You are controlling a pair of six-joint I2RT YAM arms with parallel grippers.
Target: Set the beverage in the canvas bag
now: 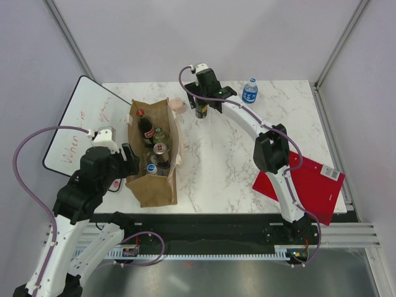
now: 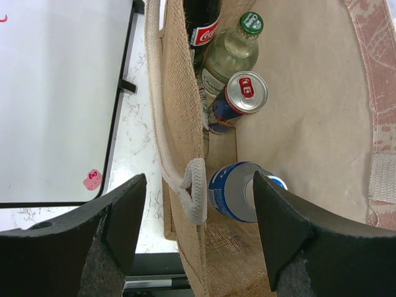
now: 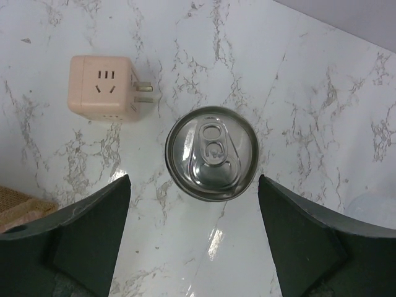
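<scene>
The base of the silver-topped dark can should stay free to stand inside the bag (image 1: 162, 185). So my right gripper will next take hold of the can by its sides near the can's rim (image 1: 201, 110).
The tan canvas bag (image 1: 162, 185) stands upright at the table's left. Inside it are a cola bottle (image 2: 202, 25), a green-capped bottle (image 2: 230, 52), a red-tabbed can (image 2: 244, 94) and a blue-labelled bottle (image 2: 238, 192). My left gripper (image 2: 198, 229) is open and straddles the bag's left wall and white rope handle (image 2: 193, 192), touching neither. A silver-topped dark can (image 3: 211, 153) stands on the marble beyond the bag. My right gripper (image 3: 195, 229) hovers above it, open, with the can just ahead of its fingertips. A blue-labelled water bottle (image 1: 250, 91) stands at the back right.
A pink plug cube (image 3: 102, 85) lies just left of the can. A whiteboard (image 1: 71, 127) leans off the table's left edge beside the bag. A red folder (image 1: 309, 185) overhangs the front right corner. The bag's corner (image 3: 18, 201) shows low left in the right wrist view.
</scene>
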